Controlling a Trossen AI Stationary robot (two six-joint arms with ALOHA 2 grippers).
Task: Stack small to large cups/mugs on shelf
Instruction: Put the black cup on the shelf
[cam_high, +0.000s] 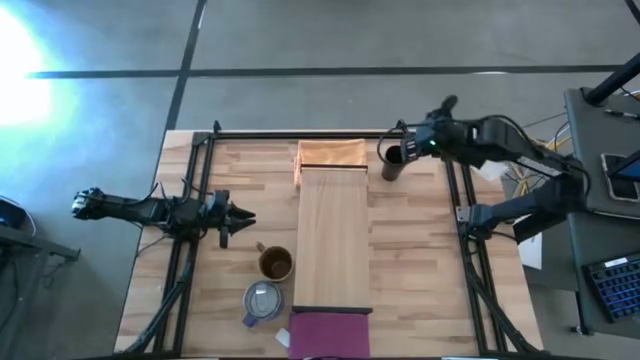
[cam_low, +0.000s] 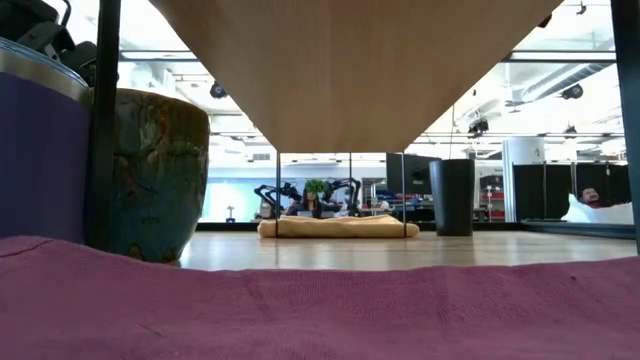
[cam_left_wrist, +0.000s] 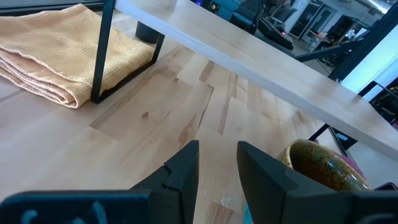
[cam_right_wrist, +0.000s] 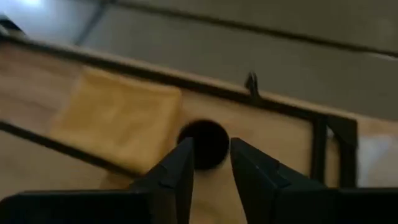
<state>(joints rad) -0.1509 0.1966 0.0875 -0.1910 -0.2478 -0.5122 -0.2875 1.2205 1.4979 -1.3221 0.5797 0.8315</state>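
The small dark cup will be stacked on the light-wood shelf (cam_high: 333, 240), so next I will grab the cup by its rim with my right gripper.
The small dark cup (cam_high: 392, 162) stands upright on the table at the far right of the light-wood shelf (cam_high: 333, 240). My right gripper (cam_high: 400, 150) hovers over the cup, open, and its wrist view looks down into the cup's mouth (cam_right_wrist: 204, 144). The brown mug (cam_high: 276, 263) and the grey-blue mug (cam_high: 262, 300) stand on the table left of the shelf, toward the near edge. My left gripper (cam_high: 246, 215) is open and empty, low over the table, a little left of and beyond the brown mug (cam_left_wrist: 323, 165).
A folded tan cloth (cam_high: 332, 155) lies just beyond the shelf's far end. A magenta cloth (cam_high: 330, 335) lies at the shelf's near end. A black rail frame (cam_high: 470, 250) runs along the table's edges.
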